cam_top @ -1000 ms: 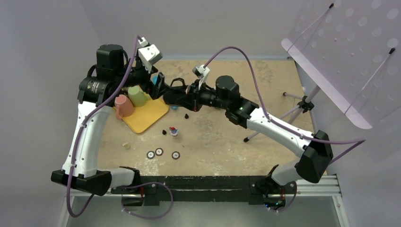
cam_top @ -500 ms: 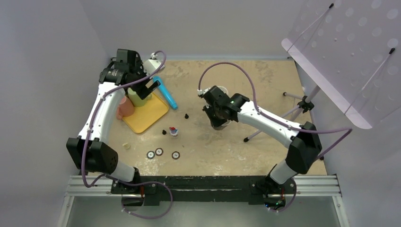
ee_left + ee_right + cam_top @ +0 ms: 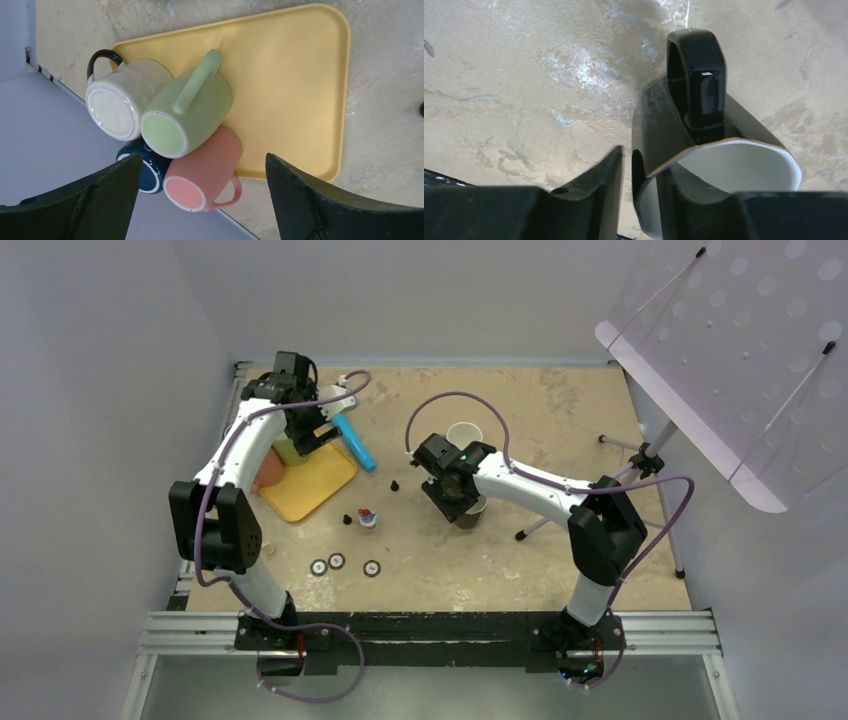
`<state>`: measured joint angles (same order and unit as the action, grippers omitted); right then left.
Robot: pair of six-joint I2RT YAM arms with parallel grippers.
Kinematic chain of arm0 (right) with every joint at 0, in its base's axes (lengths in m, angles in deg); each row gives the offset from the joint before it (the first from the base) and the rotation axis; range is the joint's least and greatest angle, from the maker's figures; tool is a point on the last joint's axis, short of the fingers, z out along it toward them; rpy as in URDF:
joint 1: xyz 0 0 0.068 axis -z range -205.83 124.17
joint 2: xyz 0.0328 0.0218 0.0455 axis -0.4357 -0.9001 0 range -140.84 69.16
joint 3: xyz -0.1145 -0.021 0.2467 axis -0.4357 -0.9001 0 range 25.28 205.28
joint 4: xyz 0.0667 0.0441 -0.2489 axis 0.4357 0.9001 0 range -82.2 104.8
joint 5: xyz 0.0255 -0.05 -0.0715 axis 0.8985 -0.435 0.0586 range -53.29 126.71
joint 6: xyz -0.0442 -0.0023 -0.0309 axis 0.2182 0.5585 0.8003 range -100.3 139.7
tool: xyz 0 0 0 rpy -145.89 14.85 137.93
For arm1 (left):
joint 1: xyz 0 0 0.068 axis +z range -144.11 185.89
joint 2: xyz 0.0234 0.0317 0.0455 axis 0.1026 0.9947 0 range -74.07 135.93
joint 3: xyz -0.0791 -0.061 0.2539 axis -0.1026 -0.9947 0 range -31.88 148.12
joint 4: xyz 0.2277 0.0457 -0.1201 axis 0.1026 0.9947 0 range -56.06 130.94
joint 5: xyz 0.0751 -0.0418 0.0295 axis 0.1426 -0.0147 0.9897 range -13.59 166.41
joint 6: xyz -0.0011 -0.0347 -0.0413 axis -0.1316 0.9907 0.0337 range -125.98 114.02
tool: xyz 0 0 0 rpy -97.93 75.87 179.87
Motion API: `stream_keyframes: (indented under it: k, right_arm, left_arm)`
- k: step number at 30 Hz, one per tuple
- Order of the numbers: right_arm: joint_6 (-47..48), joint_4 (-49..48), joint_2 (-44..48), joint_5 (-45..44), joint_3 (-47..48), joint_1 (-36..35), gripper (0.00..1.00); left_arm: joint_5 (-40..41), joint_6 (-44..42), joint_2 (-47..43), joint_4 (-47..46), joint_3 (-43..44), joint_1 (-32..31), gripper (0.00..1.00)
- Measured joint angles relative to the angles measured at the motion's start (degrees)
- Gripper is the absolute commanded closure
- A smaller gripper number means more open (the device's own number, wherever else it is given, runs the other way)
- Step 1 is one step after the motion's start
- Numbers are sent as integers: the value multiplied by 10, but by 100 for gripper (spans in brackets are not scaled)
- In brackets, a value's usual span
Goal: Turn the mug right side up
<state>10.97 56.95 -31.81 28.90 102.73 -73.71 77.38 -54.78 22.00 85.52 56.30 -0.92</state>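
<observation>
I will grab the green mug by its handle [image 3: 198, 81] with my left gripper next. That leaves the mug's body free for my right gripper to turn it upright.
A black mug [image 3: 659, 125] with a white inside stands right side up on the table, its handle [image 3: 696, 75] pointing away; it also shows in the top view [image 3: 474, 510]. My right gripper [image 3: 641, 170] straddles its rim from above [image 3: 456, 490], one finger inside and one outside. A thin gap shows on each side of the wall, so the jaws are open. My left gripper [image 3: 202, 160] is open and empty, hovering over the upside-down mugs on the yellow tray [image 3: 300, 75].
On the tray stand a cream mug [image 3: 112, 110], a green mug [image 3: 165, 132], a pink mug [image 3: 187, 192] and a navy mug [image 3: 147, 177], all base up. A white cup [image 3: 462, 434], a blue tool [image 3: 355, 443], small caps [image 3: 337, 561] and a tripod leg [image 3: 545, 523] are on the table.
The right arm has drawn nearer and to the right, carrying the black mug and setting it down on the table. The left arm has folded back and now hangs over the tray's mugs.
</observation>
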Motion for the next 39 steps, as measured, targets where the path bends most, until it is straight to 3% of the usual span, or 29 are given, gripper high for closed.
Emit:
stream_keyframes:
  k: [1, 3, 11, 13, 17, 22, 25, 33, 39]
  right_arm:
    - [2, -3, 0, 0, 0, 0, 40]
    - [7, -5, 0, -2, 1, 0, 32]
    - [10, -8, 40, -13, 8, 0, 23]
    - [10, -10, 58, -16, 11, 0, 23]
    - [10, -17, 77, -17, 14, 0, 23]
    - [10, -21, 77, -17, 7, 0, 23]
    - [10, -24, 77, -17, -1, 0, 24]
    - [13, -25, 98, -17, -2, 0, 24]
    - [14, -51, 157, -16, -3, 0, 20]
  left_arm:
    - [4, -7, 9, -3, -1, 0, 5]
    - [16, -22, 27, -12, -1, 0, 7]
    - [63, -139, 107, -78, -20, -7, 9]
    - [72, -170, 116, -98, -35, -16, 14]
    - [102, -210, 157, -145, -35, -31, 42]
    - [141, -235, 226, -155, -11, -34, 68]
    - [154, -249, 229, -149, -13, -39, 100]
    - [136, -221, 198, -135, -19, -45, 100]
    - [52, -113, 80, -56, 30, -49, 100]
